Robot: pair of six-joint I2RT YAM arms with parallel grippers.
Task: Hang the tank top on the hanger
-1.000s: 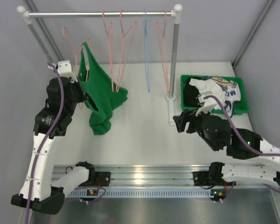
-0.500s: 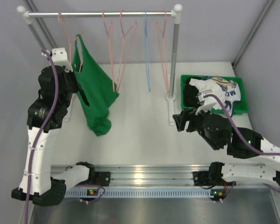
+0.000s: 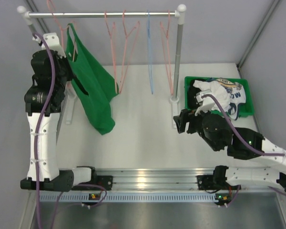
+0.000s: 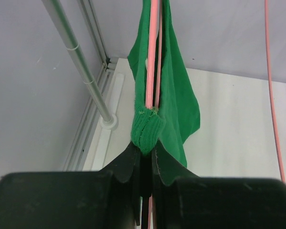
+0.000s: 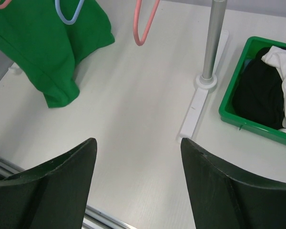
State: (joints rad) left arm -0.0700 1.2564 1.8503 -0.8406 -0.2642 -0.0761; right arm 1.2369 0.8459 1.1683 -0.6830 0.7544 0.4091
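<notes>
I should keep holding the hanger with my left gripper and move it about 5 cm down and about 5 cm to the left until its hook rests on the rack's bar, and only then let go. The hook is above the bar, so the hanger with the tank top could fall if I opened now.
The bright green tank top (image 3: 93, 90) hangs on a salmon-pink wire hanger (image 3: 74, 50) at the left end of the rack, its hem near the table. My left gripper (image 3: 66, 59) is raised high and shut on the bunched green strap together with the hanger wire. In the left wrist view the pink hanger wire (image 4: 151, 57) runs up from my left gripper (image 4: 146, 150) through the tank top (image 4: 176, 95). The hanger's hook is up by the rail; I cannot tell if it rests on it. My right gripper (image 3: 181, 121) is open and empty above the table, as the right wrist view shows (image 5: 138, 148).
A rail (image 3: 105, 15) on two posts carries more pink hangers (image 3: 119, 52) and a blue hanger (image 3: 150, 52). The right post (image 3: 177, 57) stands on a white foot. A green bin (image 3: 245, 112) at the right holds a white printed garment and a black one.
My left arm has lifted the hanger and tank top up and to the left, toward the rail's left end; the cloth now hangs longer. The right arm has hardly moved.
</notes>
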